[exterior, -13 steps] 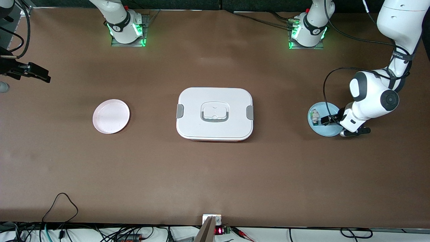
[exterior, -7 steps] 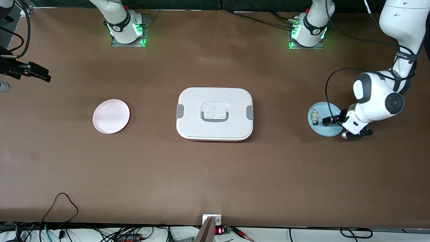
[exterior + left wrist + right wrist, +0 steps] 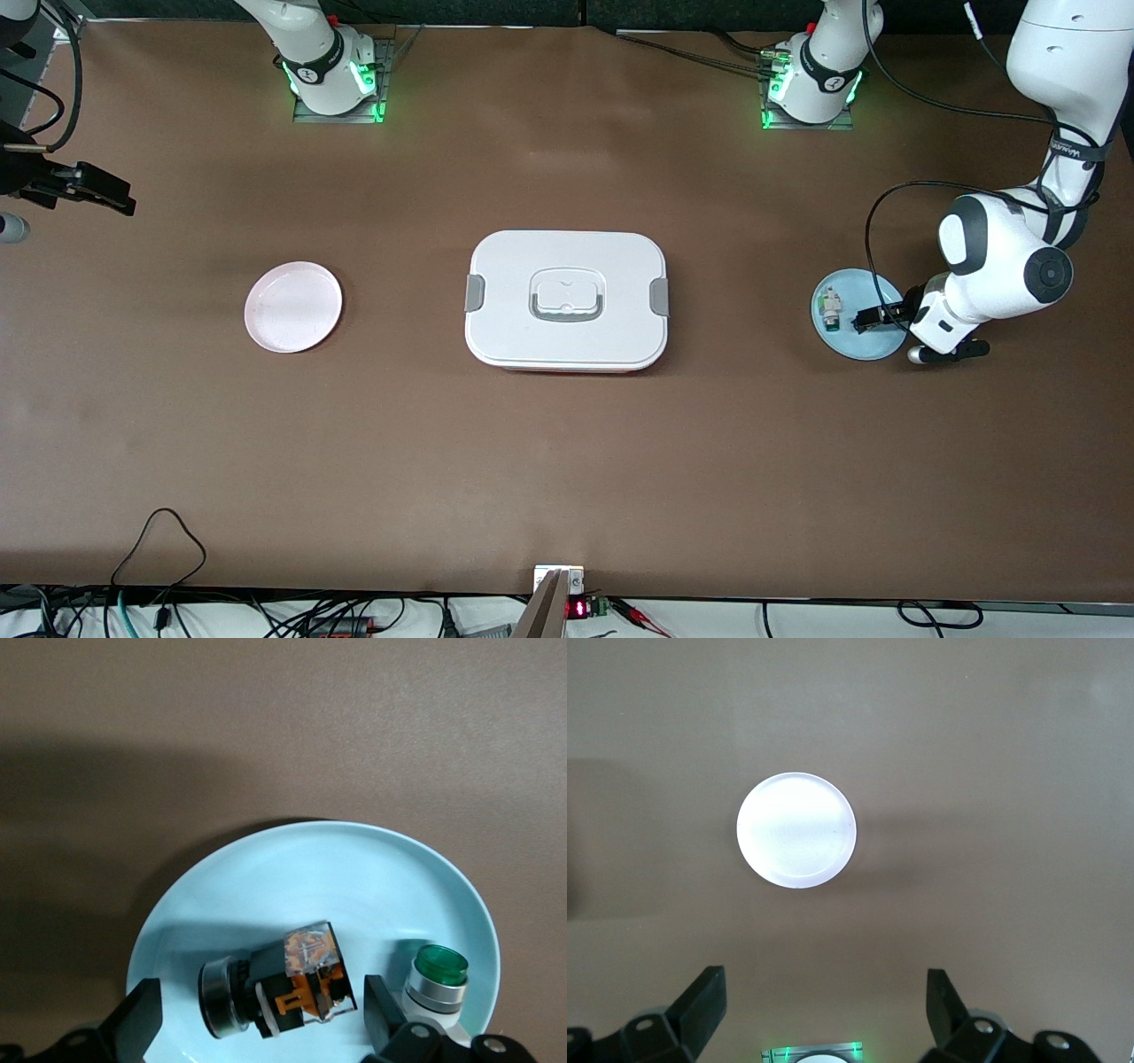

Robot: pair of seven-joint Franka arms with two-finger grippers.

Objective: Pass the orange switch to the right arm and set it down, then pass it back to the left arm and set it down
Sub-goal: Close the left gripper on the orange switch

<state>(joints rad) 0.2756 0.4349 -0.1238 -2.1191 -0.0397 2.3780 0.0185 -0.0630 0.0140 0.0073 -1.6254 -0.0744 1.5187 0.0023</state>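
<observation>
The orange switch (image 3: 297, 983) has my left gripper's fingers reaching down on either side of it, so my left gripper should close on it.
The orange switch (image 3: 297, 983), a small black block with orange markings and a silver end, lies on its side in the light blue plate (image 3: 337, 877). My left gripper (image 3: 259, 990) is open and low over that plate (image 3: 850, 341), one finger on each side of the switch and not touching it. In the front view the left gripper (image 3: 873, 317) hides the switch. The white box (image 3: 567, 301) stands mid-table. My right gripper (image 3: 106, 197) is open and empty, waiting high over the right arm's end of the table (image 3: 824, 992).
A white-and-green component (image 3: 830, 308) lies in the blue plate beside the switch; it also shows in the left wrist view (image 3: 438, 979). An empty pink plate (image 3: 293, 307) sits toward the right arm's end and shows in the right wrist view (image 3: 796, 830). Cables hang along the table's near edge.
My left arm's wrist has shifted slightly toward its own end of the table, with the gripper still over the blue plate. The right arm has not moved.
</observation>
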